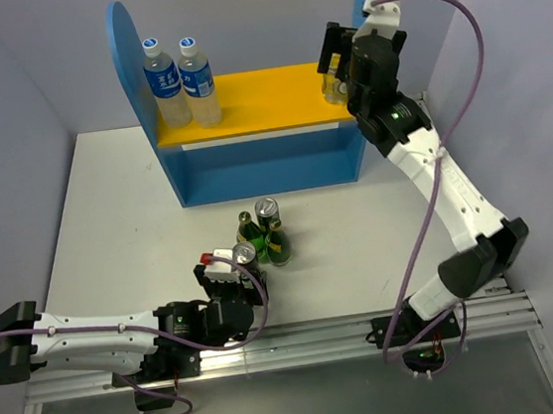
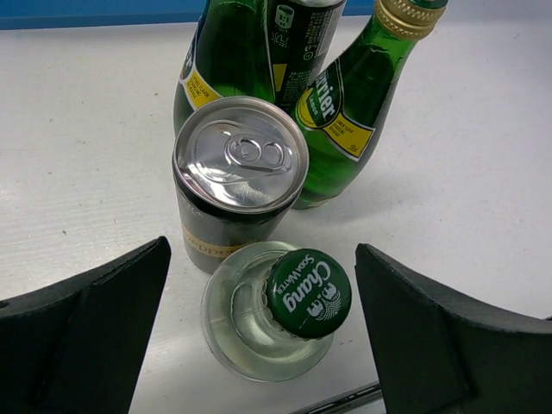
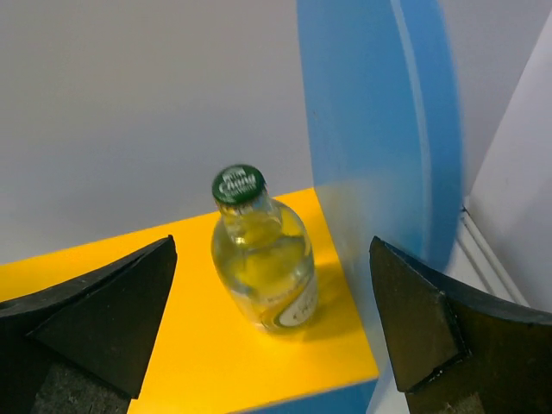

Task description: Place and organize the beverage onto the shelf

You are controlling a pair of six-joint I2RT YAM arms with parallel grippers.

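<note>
Next, my left gripper grips the clear bottle by its neck under the green cap [image 2: 271, 319]. That leaves its base free to stand on the shelf's yellow board.
On the table stand two dark green bottles [image 1: 279, 248], two silver-topped cans [image 1: 267, 208] and one clear pale-yellow bottle. In the left wrist view that bottle [image 2: 308, 291], green-capped, stands between the fingers of my open left gripper [image 2: 261, 259], untouched, with a can [image 2: 240, 164] just behind it. My left gripper [image 1: 232, 272] hovers over it. The other clear bottle [image 3: 263, 259] stands upright at the right end of the shelf's yellow board [image 3: 103, 345]. My right gripper [image 3: 272, 244] is open around it, not touching it. It also shows from above [image 1: 333, 61].
Two taller blue-labelled plastic bottles [image 1: 182, 83] stand at the left end of the yellow board [image 1: 264, 98]. The shelf's right blue side panel [image 3: 371, 129] is close beside the clear bottle. The blue lower compartment [image 1: 267, 163] faces the drinks. A metal rail [image 1: 302, 339] runs along the near edge.
</note>
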